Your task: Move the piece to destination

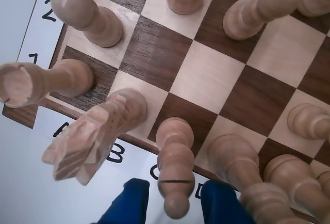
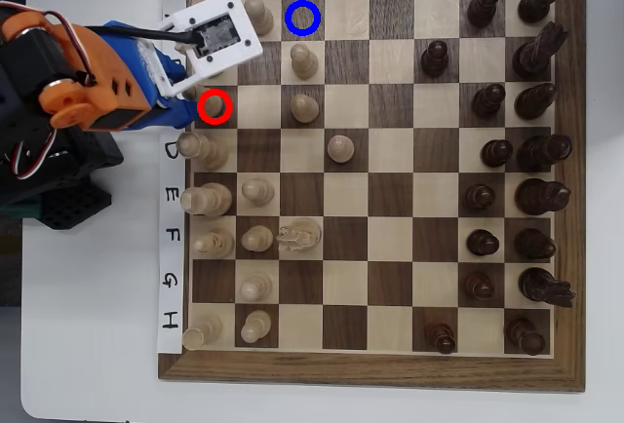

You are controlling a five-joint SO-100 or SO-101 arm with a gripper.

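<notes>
The gripper grabs the bishop by its slit head (image 1: 176,184) next, to set it on the empty dark square beside the pawns.
The piece (image 1: 175,175) is a slender light bishop with a slit in its head, standing at the board's near edge in the wrist view. My gripper (image 1: 175,185) is open, with one blue finger (image 1: 129,203) to its left and the other to its right, neither touching it. In the overhead view the piece (image 2: 215,107) sits inside a red ring on C1, right beside the arm's blue gripper. The destination (image 2: 303,18) is the dark square with a blue ring on A3, and nothing stands on it.
A light knight (image 1: 87,141) and rook (image 1: 31,82) stand close on the piece's left, and tall light pieces (image 1: 234,164) crowd its right. Light pawns (image 2: 305,57) stand on B3 and C3 beside the ringed square, and another (image 2: 258,16) on A2. Dark pieces (image 2: 531,150) fill the far right.
</notes>
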